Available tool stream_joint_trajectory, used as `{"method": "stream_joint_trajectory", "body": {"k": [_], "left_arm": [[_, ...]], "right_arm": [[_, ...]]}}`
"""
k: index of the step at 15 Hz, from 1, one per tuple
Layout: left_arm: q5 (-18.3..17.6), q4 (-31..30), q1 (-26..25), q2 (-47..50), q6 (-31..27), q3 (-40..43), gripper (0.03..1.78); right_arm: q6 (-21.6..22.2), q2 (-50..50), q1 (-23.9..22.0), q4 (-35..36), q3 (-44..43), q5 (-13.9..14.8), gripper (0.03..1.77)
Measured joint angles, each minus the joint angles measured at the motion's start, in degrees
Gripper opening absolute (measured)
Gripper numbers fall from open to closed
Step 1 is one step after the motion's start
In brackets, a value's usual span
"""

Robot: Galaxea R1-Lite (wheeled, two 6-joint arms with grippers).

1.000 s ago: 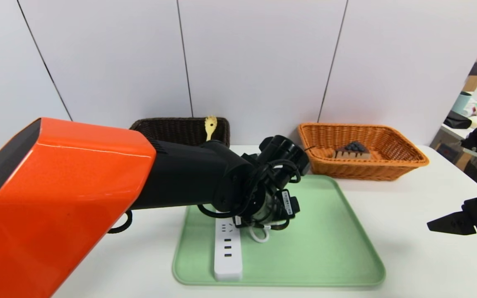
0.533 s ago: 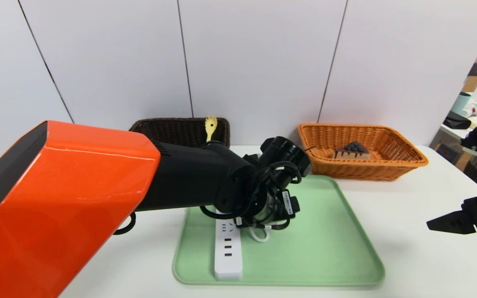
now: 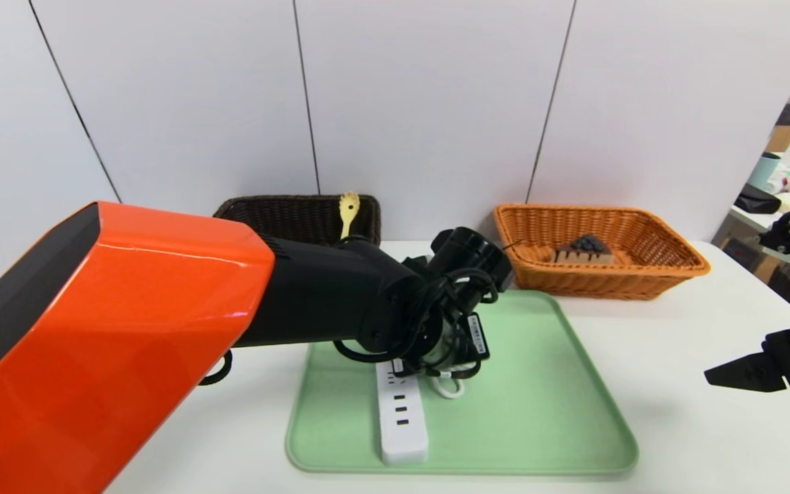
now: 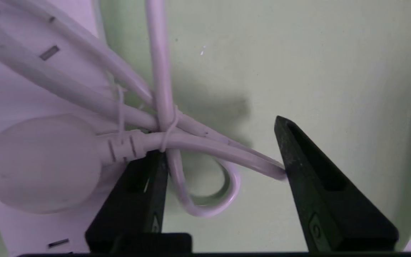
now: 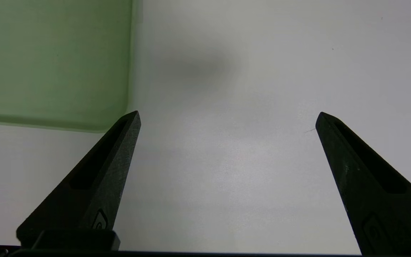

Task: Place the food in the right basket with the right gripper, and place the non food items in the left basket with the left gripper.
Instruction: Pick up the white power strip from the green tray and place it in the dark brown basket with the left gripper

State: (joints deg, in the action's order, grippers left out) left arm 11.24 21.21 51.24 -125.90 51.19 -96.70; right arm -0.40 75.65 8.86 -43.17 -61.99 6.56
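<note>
My left gripper grabs the white cord beside the tie [image 4: 191,139] that bunches its parts next, since the bunched cord lies between its open fingers.
The white power strip [image 3: 402,418] lies on the green tray [image 3: 539,412], its tied cord [image 4: 198,146] and plug [image 4: 37,160] bunched at the far end. My left gripper [image 4: 219,137] is down over the cord, open, jaws half narrowed around the loops. One finger touches the tied bundle and the other the loop's end. In the head view the wrist hides this gripper [image 3: 436,360]. The cake slice [image 3: 583,250] sits in the orange basket [image 3: 669,271]. The yellow spoon [image 3: 348,206] stands in the dark brown basket [image 3: 285,213]. My right gripper [image 5: 227,117] hovers open over bare table.
The tray fills the middle of the white table. My big orange left arm [image 3: 127,329] crosses the near left and hides the table there. A tray corner [image 5: 48,60] shows in the right wrist view. Clutter lies beyond the table's right edge.
The left jaws have narrowed around the cord. The power strip has slid to the right on the tray and now lies slightly slanted. The right arm has barely moved.
</note>
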Motion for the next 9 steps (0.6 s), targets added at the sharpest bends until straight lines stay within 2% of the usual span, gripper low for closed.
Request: {"method": "stream_joint_trajectory", "body": {"k": [2,3,4,9], "left_arm": [[0.00,0.00,0.02,0.00,0.11,0.01,0.78],[-0.02,0.04,0.00,0.05,0.11,0.04,0.57],[-0.09,-0.07,0.00,0.13,0.16,0.11,0.20],[-0.05,0.15,-0.02,1.05,0.16,0.23,0.20]], "right_arm": [[0.00,-0.02,0.06,-0.05,0.20,0.02,1.70],[-0.01,-0.09,0.06,-0.05,0.35,0.00,1.70],[0.05,-0.16,0.06,-0.07,0.45,0.00,1.70],[0.02,-0.30,0.09,-0.02,0.96,-0.11,1.70]]}}
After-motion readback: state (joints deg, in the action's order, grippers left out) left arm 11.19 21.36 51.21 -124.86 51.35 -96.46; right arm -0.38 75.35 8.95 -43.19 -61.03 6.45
